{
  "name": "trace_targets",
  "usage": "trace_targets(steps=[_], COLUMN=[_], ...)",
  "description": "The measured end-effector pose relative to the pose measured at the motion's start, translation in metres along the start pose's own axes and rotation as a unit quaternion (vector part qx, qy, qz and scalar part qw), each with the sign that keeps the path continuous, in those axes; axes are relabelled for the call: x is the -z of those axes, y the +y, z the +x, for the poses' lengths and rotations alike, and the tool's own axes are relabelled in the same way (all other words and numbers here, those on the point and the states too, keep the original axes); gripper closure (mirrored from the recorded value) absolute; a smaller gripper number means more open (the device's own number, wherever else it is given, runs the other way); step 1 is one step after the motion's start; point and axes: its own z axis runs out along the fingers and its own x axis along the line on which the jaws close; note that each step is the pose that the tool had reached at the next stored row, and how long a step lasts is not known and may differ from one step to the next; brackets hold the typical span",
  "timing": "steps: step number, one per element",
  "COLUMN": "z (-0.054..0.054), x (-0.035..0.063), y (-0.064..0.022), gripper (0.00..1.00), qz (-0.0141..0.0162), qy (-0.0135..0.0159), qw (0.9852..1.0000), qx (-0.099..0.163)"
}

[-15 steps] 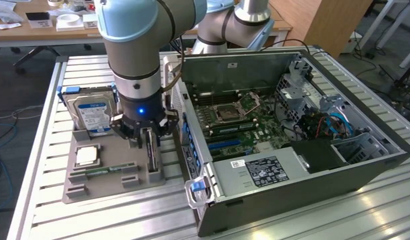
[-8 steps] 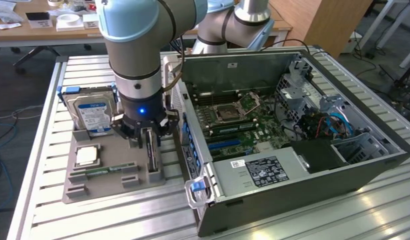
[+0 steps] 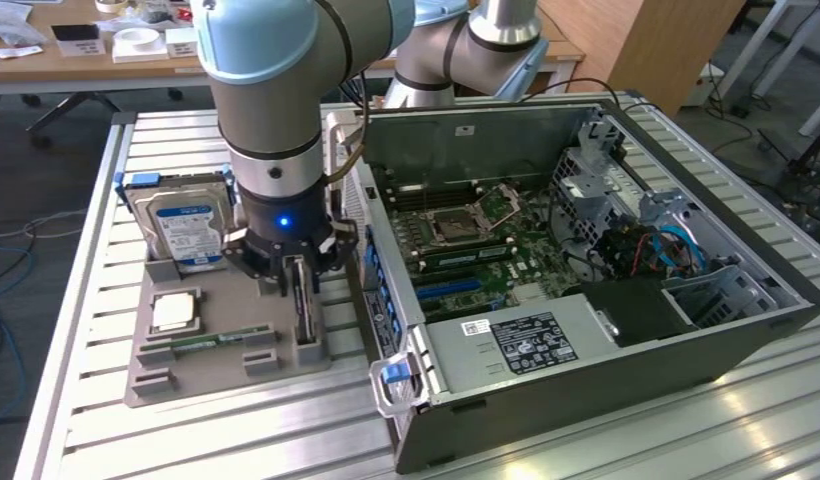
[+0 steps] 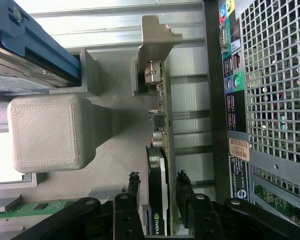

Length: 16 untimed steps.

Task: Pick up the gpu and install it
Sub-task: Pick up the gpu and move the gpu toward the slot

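Note:
My black fingers are on either side of the card, so my gripper closes next, which would catch the GPU (image 3: 303, 305).
The gpu (image 3: 303, 305) stands on edge in a slot of the grey holder tray (image 3: 183, 385), next to the open computer case (image 3: 730, 330). In the wrist view the gpu (image 4: 160, 145) runs away from the camera, its silvery end bracket (image 4: 157, 35) at the far end. My gripper (image 3: 294, 278) has come down over the card. One of my black fingers (image 4: 133, 187) stands on each side of the gpu, with thin gaps showing. The gripper (image 4: 157, 186) is open and straddles the card, which still rests in its slot.
A silver hard drive (image 3: 183, 225) with a blue-white label stands upright in the tray. A processor (image 3: 174, 312) and a green memory stick (image 3: 203, 340) lie in front of it. The case's motherboard (image 3: 477, 240) is exposed, and the case's rear panel (image 4: 270, 100) is close beside the card.

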Motion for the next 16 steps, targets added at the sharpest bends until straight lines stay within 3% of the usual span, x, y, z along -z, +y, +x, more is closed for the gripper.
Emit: trace_targets(steps=[1,2,16], z=[0.0,0.0,-0.0001], x=[0.0,0.0,0.0], y=[0.0,0.0,0.0], gripper=[0.55,0.61,0.61], qz=[0.0,0.0,0.0], qy=[0.0,0.0,0.0], qw=[1.0,1.0,1.0], qx=[0.0,0.0,0.0])
